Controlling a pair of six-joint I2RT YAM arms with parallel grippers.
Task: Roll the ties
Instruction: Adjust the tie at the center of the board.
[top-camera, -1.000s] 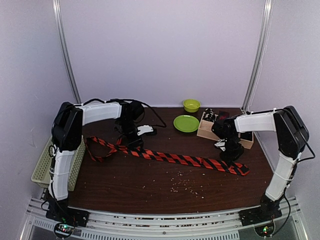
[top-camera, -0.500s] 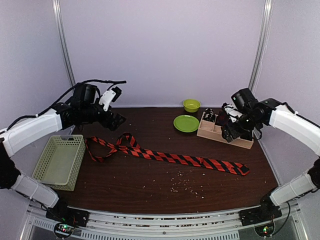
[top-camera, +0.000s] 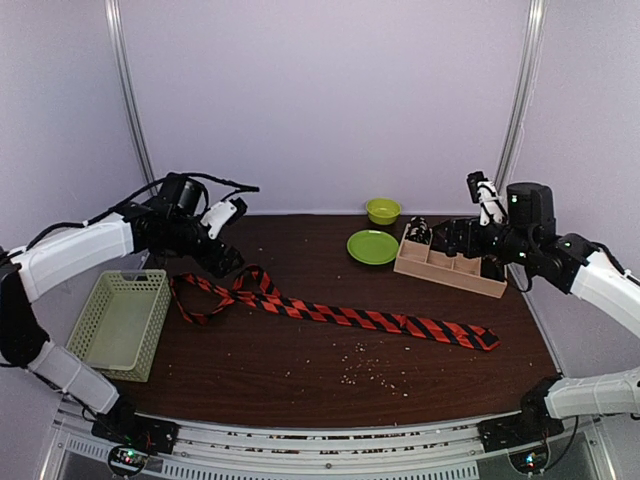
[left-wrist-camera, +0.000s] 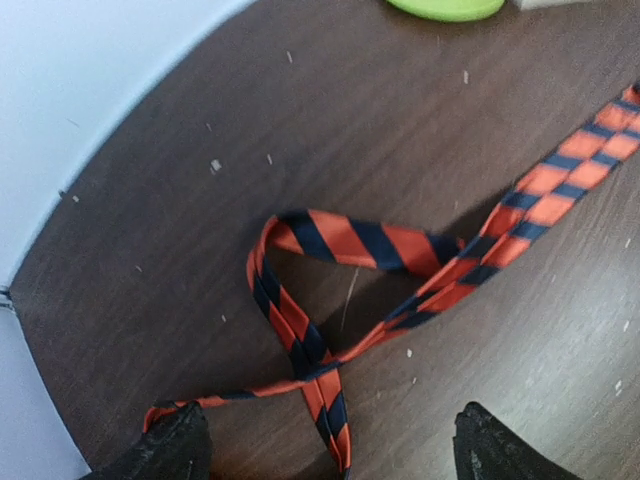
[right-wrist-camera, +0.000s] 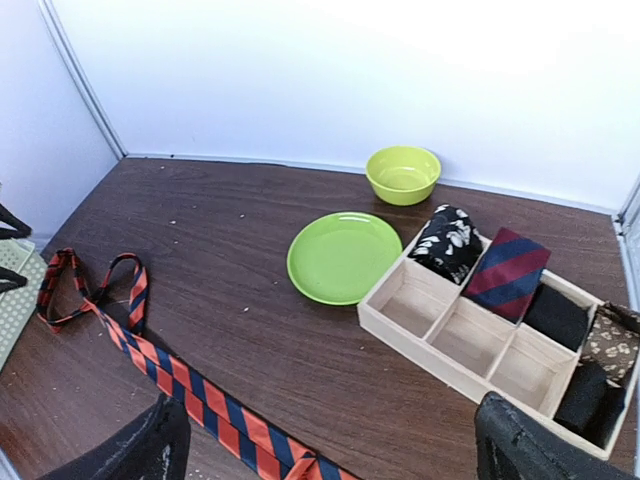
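Note:
My left gripper reaches the orange-red tie (top-camera: 350, 318) and grabs its looped narrow end (top-camera: 266, 280) next, leaving the crossing free to untangle for rolling.
A long orange-red tie (top-camera: 350, 318) with black diagonal stripes lies flat across the table, its narrow end looped and crossed over itself (left-wrist-camera: 345, 238) at the left. My left gripper (top-camera: 224, 258) hovers above that loop, open with nothing held (left-wrist-camera: 335, 455). My right gripper (top-camera: 452, 238) hangs open and high at the right, above the wooden box (top-camera: 447, 268). Its view takes in the green plate and the box, with the tie at the lower left. Several rolled ties sit in the box's compartments, among them a black-and-white one (right-wrist-camera: 446, 240) and a red-and-navy one (right-wrist-camera: 507, 272).
A green plate (top-camera: 372, 246) and a green bowl (top-camera: 382, 210) stand at the back centre. A pale green mesh basket (top-camera: 118, 320) sits at the left edge. Crumbs (top-camera: 365, 370) dot the front of the table. Three box compartments (right-wrist-camera: 468, 345) hold nothing.
Both grippers were down on the tie a second ago; they have let go, opened and risen. The left now hovers over the loop, the right by the box. The tie lies still.

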